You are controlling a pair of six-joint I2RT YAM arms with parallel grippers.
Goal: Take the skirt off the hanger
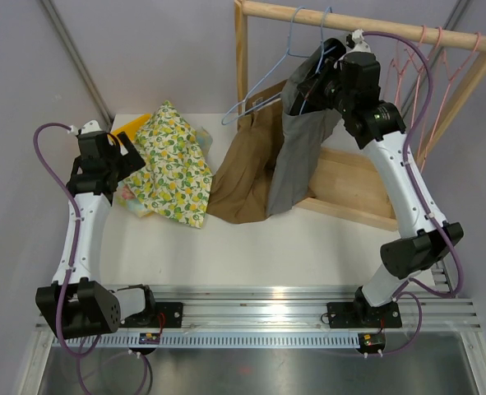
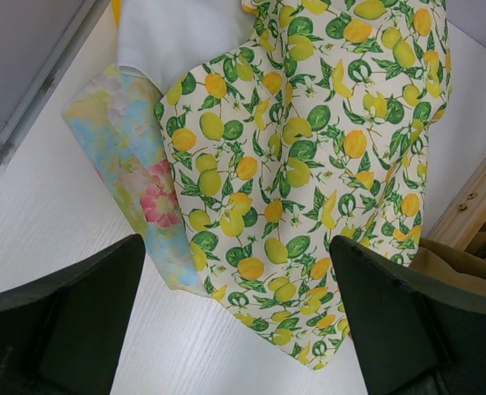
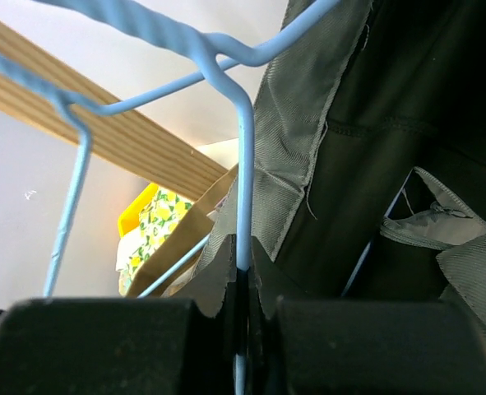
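I would bring the hanger and the skirt up together if I lifted my right gripper now, because it is holding the blue wire that carries the grey skirt (image 1: 296, 156).
A grey skirt (image 1: 296, 156) hangs from a light blue wire hanger (image 1: 269, 81) hooked on the wooden rail (image 1: 374, 25). My right gripper (image 1: 315, 78) is up at the skirt's waistband. In the right wrist view it (image 3: 241, 271) is shut on the hanger's blue wire (image 3: 243, 164), with the grey skirt (image 3: 374, 164) just to the right of the jaws. My left gripper (image 1: 131, 156) is open and empty at the left. In the left wrist view it (image 2: 238, 329) hovers over the edge of a lemon-print cloth (image 2: 308, 148).
A tan garment (image 1: 247, 173) droops from the rack onto the table beside the grey skirt. The lemon-print cloth (image 1: 177, 164) lies on a pastel floral cloth (image 2: 136, 164). Pink hangers (image 1: 415, 66) hang at the rail's right end. The rack's wooden base (image 1: 349, 185) lies behind the skirt.
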